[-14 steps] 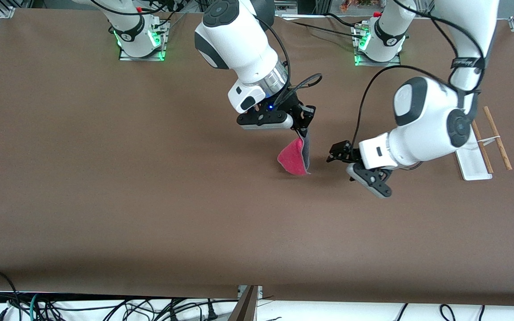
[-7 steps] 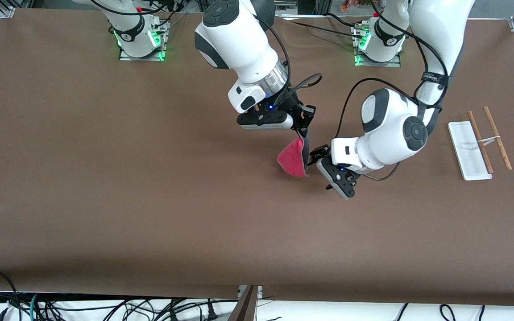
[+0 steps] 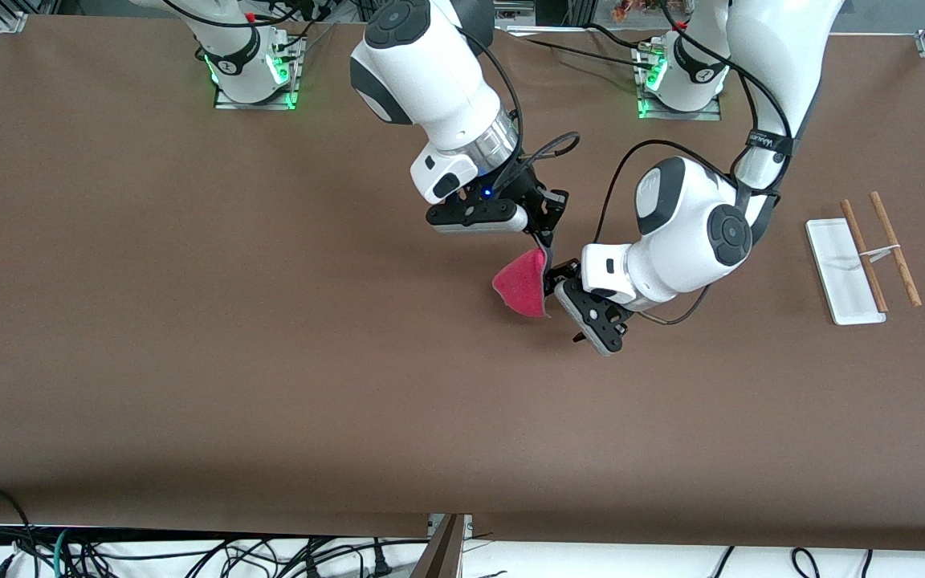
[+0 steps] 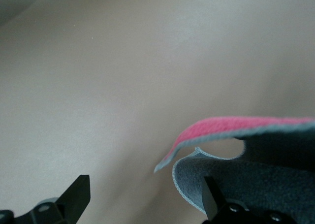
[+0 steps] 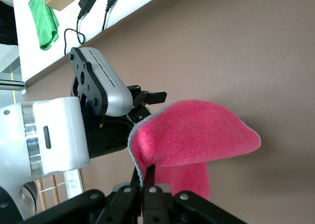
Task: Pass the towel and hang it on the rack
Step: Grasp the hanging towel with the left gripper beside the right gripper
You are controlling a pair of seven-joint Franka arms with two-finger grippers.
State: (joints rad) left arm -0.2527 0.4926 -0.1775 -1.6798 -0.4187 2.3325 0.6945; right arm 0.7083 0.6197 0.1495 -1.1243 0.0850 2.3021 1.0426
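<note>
My left gripper grabs the towel by its grey-edged corner [image 4: 194, 165] next, to take it over from my right gripper and hang it on the rack.
The towel [image 3: 520, 286], pink-red with a grey edge, hangs from my right gripper [image 3: 544, 238] over the middle of the table. That gripper is shut on the towel's upper corner, as the right wrist view [image 5: 145, 178] shows with the towel [image 5: 197, 130] drooping from it. My left gripper [image 3: 564, 305] is open right beside the towel's hanging edge. In the left wrist view the towel's grey underside [image 4: 231, 182] lies against one finger [image 4: 210, 197], and my left gripper [image 4: 143, 184] has mostly bare gap between its fingertips. The rack [image 3: 840, 273] lies at the left arm's end of the table.
The rack's two wooden rods [image 3: 896, 249] lie beside its white base. Cables hang below the table's near edge [image 3: 189, 554]. The left arm's hand [image 5: 96, 81] fills part of the right wrist view.
My left gripper has moved a little toward the towel and now stands at its hanging edge. The towel has shifted slightly. The right arm has held still.
</note>
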